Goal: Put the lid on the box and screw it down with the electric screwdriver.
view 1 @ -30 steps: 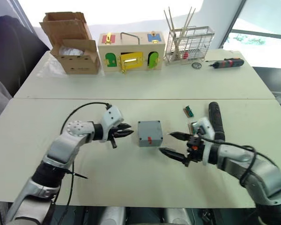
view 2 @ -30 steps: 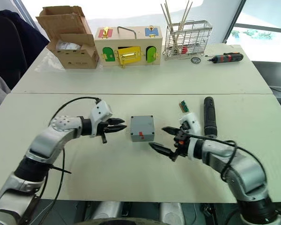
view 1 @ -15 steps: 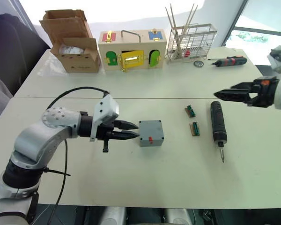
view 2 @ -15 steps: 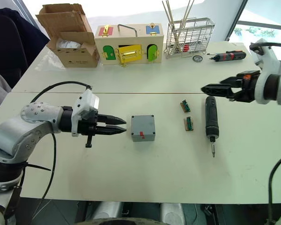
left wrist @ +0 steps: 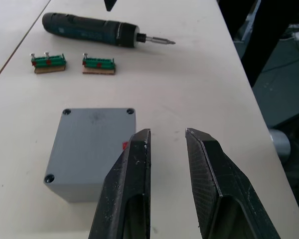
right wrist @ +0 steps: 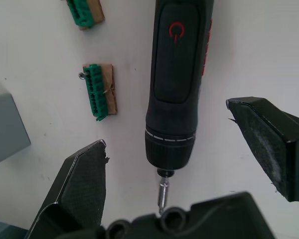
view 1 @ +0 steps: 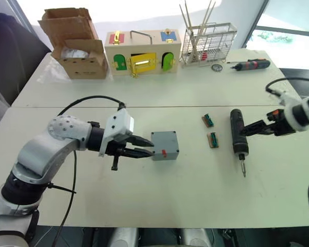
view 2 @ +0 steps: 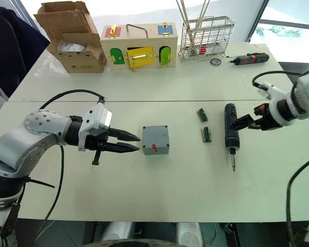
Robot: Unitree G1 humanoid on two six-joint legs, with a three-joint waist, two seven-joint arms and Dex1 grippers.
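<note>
The black electric screwdriver's bit point(view 1: 243, 168) has to stay free to drive the screws. My right gripper will next grab the screwdriver by its lower body above the ringed collar point(view 1: 239, 138).
The grey box point(view 1: 164, 146) stands mid-table with its red mark facing me. The lid point(left wrist: 92, 134), flat with corner screw holes, lies on top of it. My left gripper point(view 1: 146, 150) is at the box's left side, fingers open a little with nothing between them, tips raised well above the table, short of the box. The black electric screwdriver point(view 1: 238, 135) lies on the table to the right, bit towards me. My right gripper point(right wrist: 164, 127) hovers wide open over its front end, one finger on each side, not touching it.
Two green terminal strips point(view 1: 208, 121) point(view 1: 212, 139) lie between box and screwdriver. Along the far table stand a cardboard box point(view 1: 77, 49), a wooden box with coloured doors point(view 1: 142, 54), a wire basket with sticks point(view 1: 208, 45) and a red-and-black screwdriver point(view 1: 250, 66).
My right gripper left the box's right side, swung up to the far right, then came down over the electric screwdriver. My left gripper rose at the box's left side.
</note>
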